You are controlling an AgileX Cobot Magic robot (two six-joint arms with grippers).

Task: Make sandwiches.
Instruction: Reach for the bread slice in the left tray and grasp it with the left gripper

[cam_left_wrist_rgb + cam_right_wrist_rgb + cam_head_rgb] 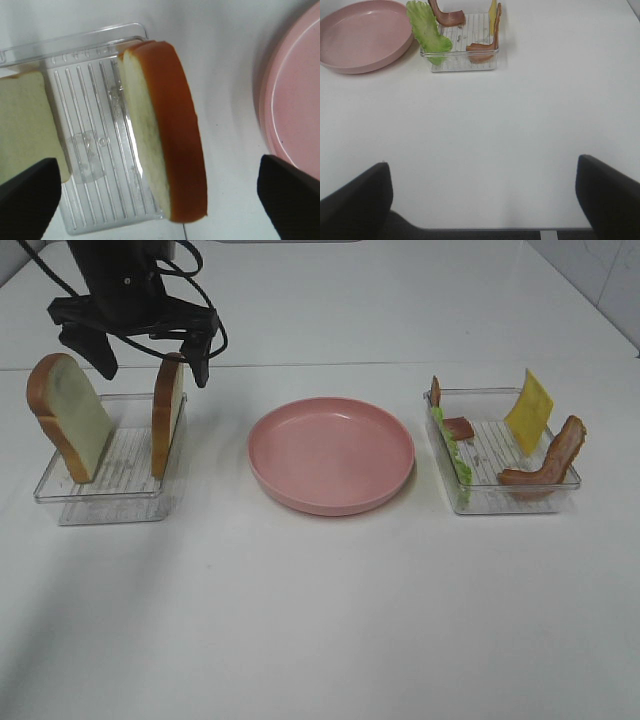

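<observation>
My left gripper should next grab the bread slice by its brown crust edge (172, 368). Then it can start a sandwich on the pink round plate (331, 455).
Two bread slices stand on edge in the left clear tray (125, 455): one (70, 425) leans at its left end and one (168, 415) stands at its right wall. My left gripper (150, 360) hangs open just above and behind them. In the left wrist view the right slice (165, 135) lies between the wide-apart fingers (30, 195) without touching them, and the other slice (22, 125) is at the side. The right tray (490, 440) holds lettuce (452, 450), bacon strips (545, 465), and a cheese square (530, 410). My right gripper (480, 195) is open over bare table, well away from that tray (465, 60).
A pink round plate (330, 455) sits on the white table between the two trays, with nothing on it. It also shows in the left wrist view as the plate (295, 100) and in the right wrist view as the plate (362, 37) beside the lettuce (427, 32).
</observation>
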